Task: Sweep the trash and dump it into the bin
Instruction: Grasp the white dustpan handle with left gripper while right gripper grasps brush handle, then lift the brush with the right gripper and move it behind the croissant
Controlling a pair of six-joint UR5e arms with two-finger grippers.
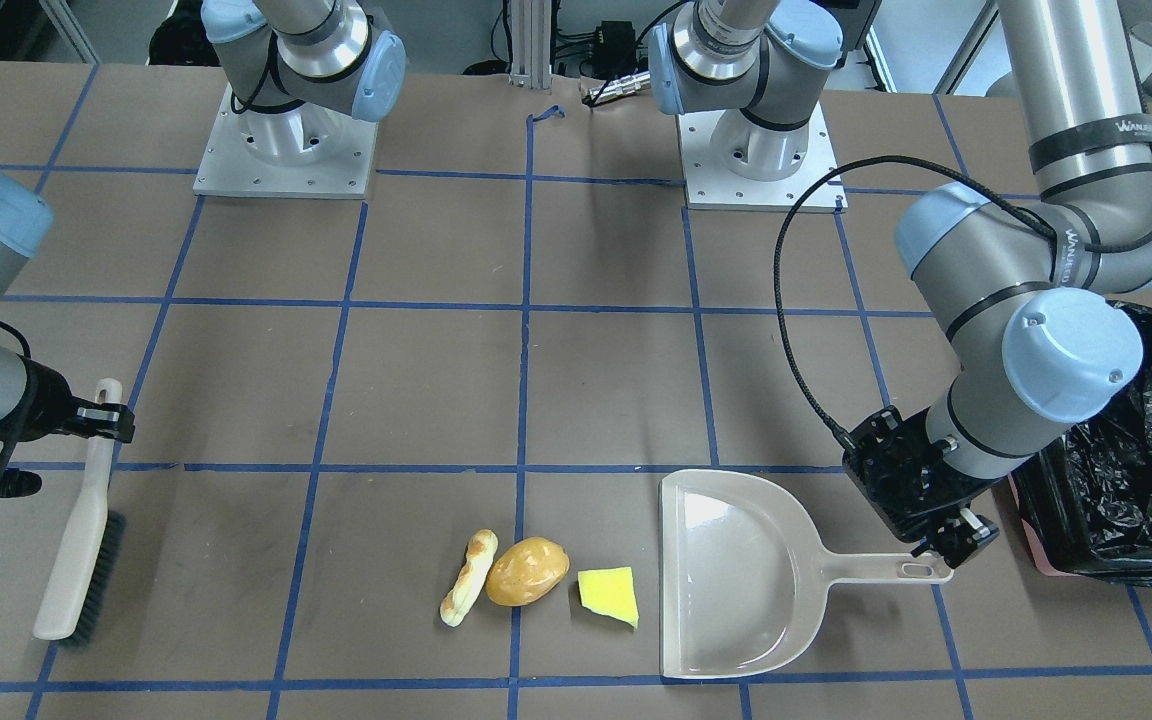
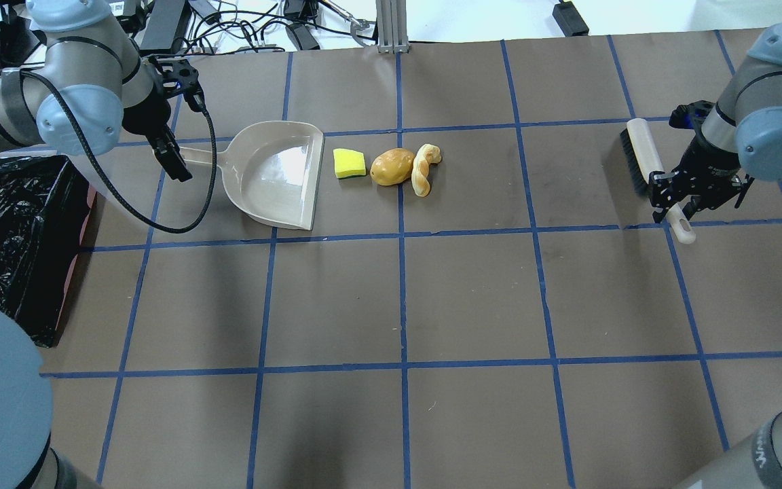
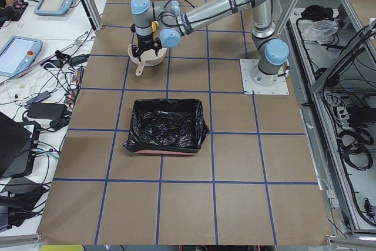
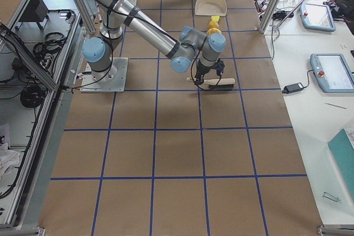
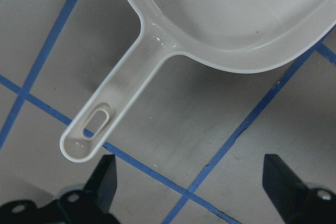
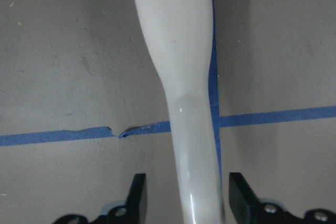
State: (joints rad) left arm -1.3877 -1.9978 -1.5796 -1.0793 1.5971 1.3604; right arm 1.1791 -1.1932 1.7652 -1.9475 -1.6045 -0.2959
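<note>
My left gripper will grab the dustpan next by its handle (image 1: 884, 568). Then it will lift the dustpan and tip the trash into the bin (image 1: 1126, 470).
The trash lies in a row on the table: a pale twisted bread stick (image 1: 467, 577) (image 2: 423, 168), a golden-brown bun (image 1: 527, 571) (image 2: 392, 167) and a flat yellow wedge (image 1: 608, 594) (image 2: 349, 163). A beige dustpan (image 1: 736, 600) (image 2: 275, 173) (image 5: 236, 19) sits flat beside the wedge, mouth toward it. My left gripper (image 1: 956, 535) (image 2: 175, 161) (image 5: 191, 163) hovers open at the tip of the dustpan's handle, not touching it. My right gripper (image 1: 106, 418) (image 2: 679, 197) (image 6: 186, 182) is open and straddles the handle of a beige brush (image 1: 76, 560) (image 2: 642, 156) (image 6: 178, 51), with gaps on both sides. The black-lined bin (image 1: 1126, 470) (image 2: 11, 231) (image 3: 167, 124) stands near the left arm.
The brown table is marked with a blue tape grid (image 2: 401, 234). Both arm bases (image 1: 286, 150) (image 1: 756, 150) are bolted at the robot's side. Tablets and cables (image 3: 35, 45) lie on side benches off the table.
</note>
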